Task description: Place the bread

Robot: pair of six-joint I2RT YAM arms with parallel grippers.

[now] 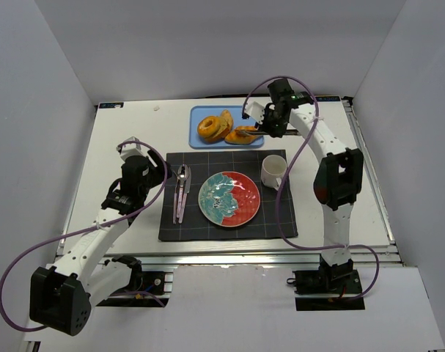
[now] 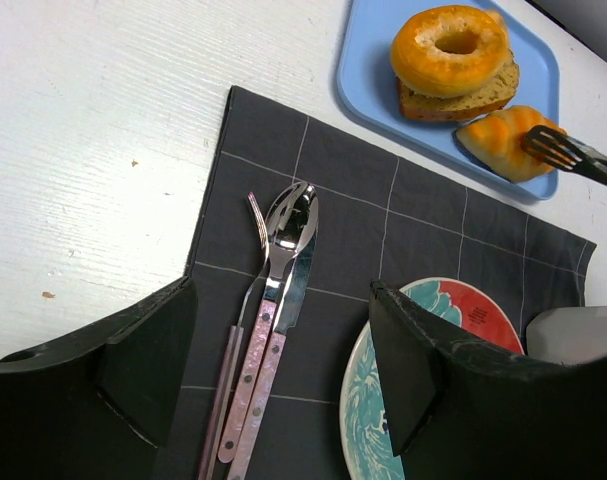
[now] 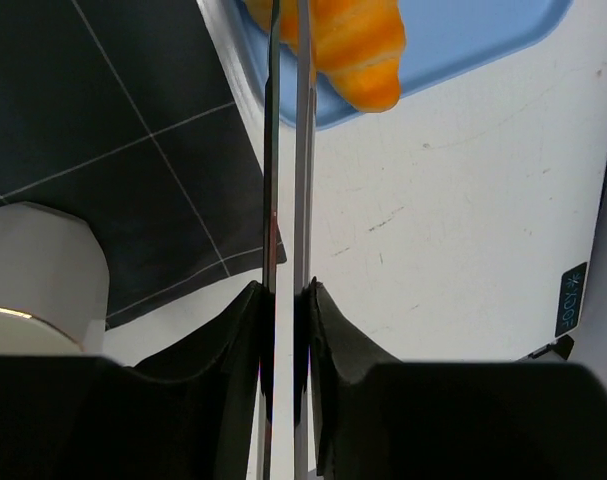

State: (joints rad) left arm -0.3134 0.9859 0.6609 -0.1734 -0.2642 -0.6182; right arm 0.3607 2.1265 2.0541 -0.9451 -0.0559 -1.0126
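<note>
My right gripper would take the croissant off the tray if I lifted now, because it squeezes the tong arms close together on the croissant, which bulges out beside them.
A ring-shaped bread (image 1: 211, 126) on a brown slice and a croissant (image 1: 244, 135) lie on the blue tray (image 1: 207, 111) at the back. My right gripper (image 1: 270, 125) is shut on metal tongs (image 1: 256, 130). In the right wrist view the gripper (image 3: 286, 290) pinches the two tong arms (image 3: 303, 150), which reach the croissant (image 3: 353, 45). I cannot tell whether the tips grip it. The left wrist view shows the tong tip (image 2: 568, 152) on the croissant (image 2: 498, 140). My left gripper (image 1: 160, 172) is open and empty over the placemat's left edge (image 2: 281, 335).
A dark placemat (image 1: 185, 227) holds a red and teal plate (image 1: 229, 198), a white mug (image 1: 273, 171) and pink-handled cutlery (image 1: 181, 191). The cutlery (image 2: 273, 300) lies just below my left fingers. White walls close in the table on three sides.
</note>
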